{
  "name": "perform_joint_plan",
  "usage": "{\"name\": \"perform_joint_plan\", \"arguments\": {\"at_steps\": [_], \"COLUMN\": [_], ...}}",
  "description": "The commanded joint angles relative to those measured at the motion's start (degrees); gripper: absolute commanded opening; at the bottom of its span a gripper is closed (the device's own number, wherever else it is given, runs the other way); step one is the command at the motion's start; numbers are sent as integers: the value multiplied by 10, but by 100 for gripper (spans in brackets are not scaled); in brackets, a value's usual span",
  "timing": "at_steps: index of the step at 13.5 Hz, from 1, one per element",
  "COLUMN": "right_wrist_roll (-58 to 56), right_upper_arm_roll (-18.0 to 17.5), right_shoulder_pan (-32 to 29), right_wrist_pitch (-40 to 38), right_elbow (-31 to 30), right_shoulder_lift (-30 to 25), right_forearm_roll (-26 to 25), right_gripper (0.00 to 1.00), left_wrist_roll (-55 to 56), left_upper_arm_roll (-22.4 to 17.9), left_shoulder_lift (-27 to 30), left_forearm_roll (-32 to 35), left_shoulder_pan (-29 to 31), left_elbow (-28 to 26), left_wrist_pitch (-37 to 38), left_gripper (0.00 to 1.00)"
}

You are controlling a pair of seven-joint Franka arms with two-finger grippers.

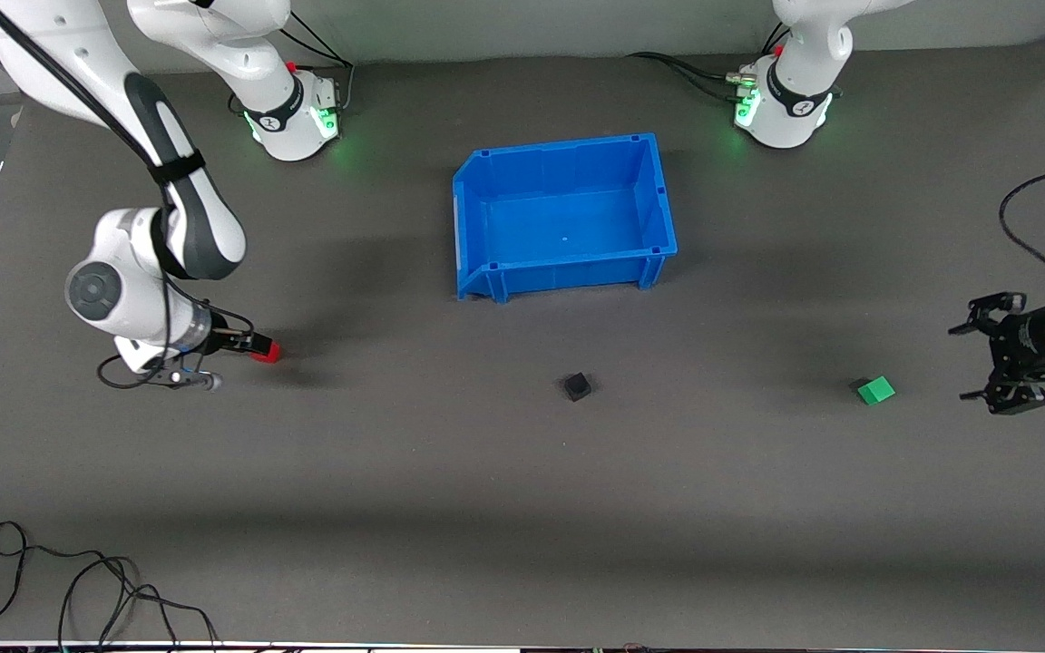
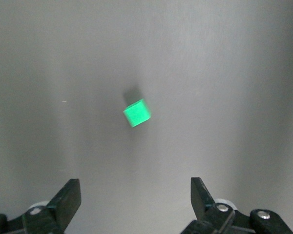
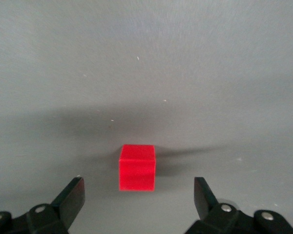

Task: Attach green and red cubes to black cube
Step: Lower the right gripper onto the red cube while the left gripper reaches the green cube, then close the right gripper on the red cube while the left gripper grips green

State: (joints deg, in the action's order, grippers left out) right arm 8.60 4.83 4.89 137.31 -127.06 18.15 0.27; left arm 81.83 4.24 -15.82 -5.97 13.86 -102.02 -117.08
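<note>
The red cube [image 1: 267, 352] is to be attached to the black cube [image 1: 577, 386], so the robot's right gripper should next grab the red cube by its opposite sides.
The red cube [image 1: 267, 352] lies on the grey table toward the right arm's end. My right gripper [image 1: 246, 354] is low over it and open; in the right wrist view the red cube [image 3: 137, 167] sits just ahead of the gap between the fingers of the right gripper [image 3: 139, 184], untouched. The green cube [image 1: 875, 390] lies toward the left arm's end. My left gripper [image 1: 974, 358] is open and empty beside it, apart from it; in the left wrist view the green cube [image 2: 137, 112] is well ahead of the left gripper [image 2: 135, 187]. The black cube [image 1: 577, 386] lies alone mid-table.
An empty blue bin [image 1: 486, 227] stands farther from the front camera than the black cube, mid-table. Loose black cables [image 1: 87, 580] lie near the table's front edge at the right arm's end.
</note>
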Motion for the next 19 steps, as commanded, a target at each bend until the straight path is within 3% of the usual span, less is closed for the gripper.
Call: {"name": "perform_joint_plan", "arguments": {"at_steps": [1, 4, 8, 15, 17, 18, 19], "right_wrist_roll": [17, 17, 20, 28, 34, 35, 47], "right_upper_arm_roll": [10, 17, 24, 24, 24, 24, 24], "right_shoulder_pan": [5, 5, 2, 2, 3, 2, 4], "right_wrist_pitch": [8, 12, 22, 53, 54, 56, 64], "right_elbow": [3, 0, 7, 16, 17, 17, 18], "right_shoulder_lift": [30, 38, 55, 78, 79, 80, 81], "right_forearm_roll": [-9, -9, -1, -1, -1, 0, 0], "right_gripper": [98, 98, 90, 90, 78, 67, 65], "left_wrist_roll": [99, 178, 222, 240, 241, 241, 240], "left_upper_arm_roll": [1, -6, -7, -7, -7, -7, -7], "left_shoulder_lift": [8, -30, -56, -114, -134, -142, -149], "left_forearm_roll": [2, 3, 31, 49, 71, 75, 76], "left_shoulder_pan": [15, 42, 25, 0, 4, 5, 6], "left_elbow": [-62, -77, -89, -87, -88, -88, -89], "left_wrist_pitch": [-85, -132, -133, -173, -191, -203, -214], "left_gripper": [100, 98, 98, 94, 94, 94, 94]}}
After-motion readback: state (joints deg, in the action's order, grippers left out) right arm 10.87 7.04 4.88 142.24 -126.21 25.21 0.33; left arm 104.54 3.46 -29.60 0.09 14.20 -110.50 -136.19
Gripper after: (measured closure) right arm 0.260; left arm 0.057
